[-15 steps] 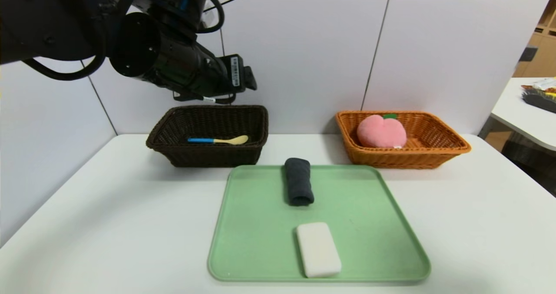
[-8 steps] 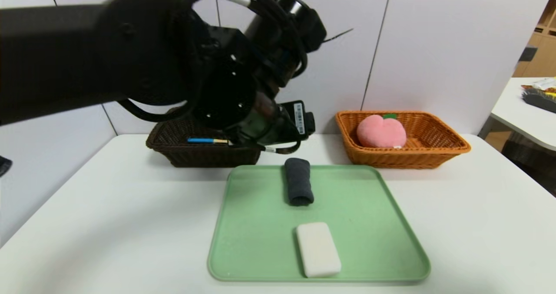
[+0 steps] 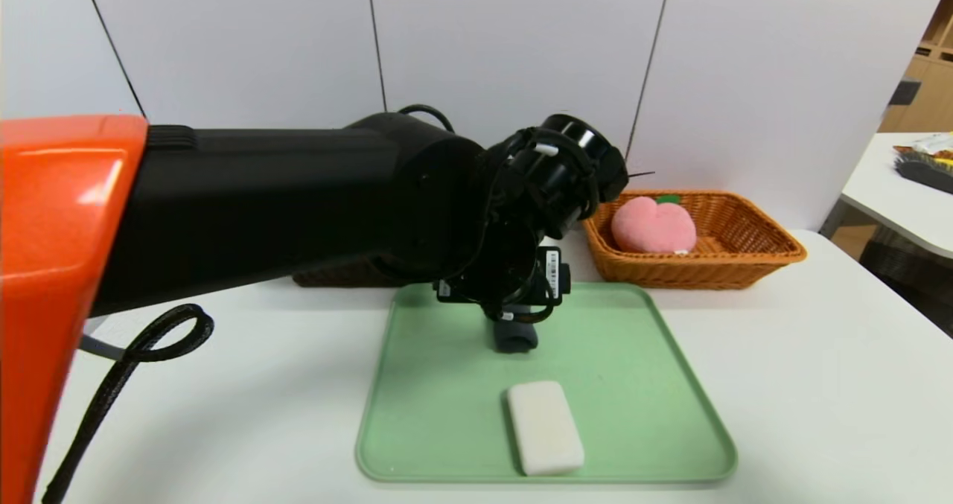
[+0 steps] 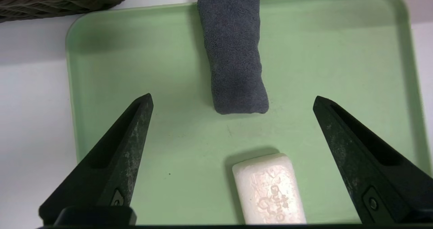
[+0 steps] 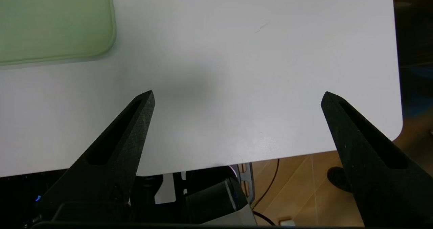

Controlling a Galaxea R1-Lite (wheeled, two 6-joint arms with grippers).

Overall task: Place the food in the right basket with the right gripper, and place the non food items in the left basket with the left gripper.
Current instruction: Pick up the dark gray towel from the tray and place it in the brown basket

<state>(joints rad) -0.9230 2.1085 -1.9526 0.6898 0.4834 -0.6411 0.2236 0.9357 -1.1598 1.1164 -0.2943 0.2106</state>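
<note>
My left gripper is going to grab the rolled grey cloth (image 3: 514,338) by its long sides next, so that it can put this non food item in the left basket (image 3: 342,275).
A rolled dark grey cloth (image 4: 235,49) lies on the far part of the green tray (image 4: 135,70), and a white bar (image 4: 269,190) lies nearer on it. My left gripper (image 4: 232,97) hangs open above the tray, its fingers straddling the cloth's near end without touching it. From the head, the left wrist hides most of the cloth (image 3: 514,338), and the white bar (image 3: 546,427) lies clear. The pink peach (image 3: 654,225) rests in the right basket (image 3: 744,262). The left basket (image 3: 342,275) is mostly hidden behind my left arm. My right gripper (image 5: 237,92) is open and empty over the table's near right corner.
The tray (image 3: 447,415) takes up the middle of the white table. A corner of the dark basket (image 4: 50,2) sits just beyond the tray. A second table (image 3: 908,191) stands off to the right. The table edge and floor show below my right gripper.
My left arm has swung from above the dark basket down and right over the tray's far part. It now covers that basket and most of the cloth. Nothing else moved.
</note>
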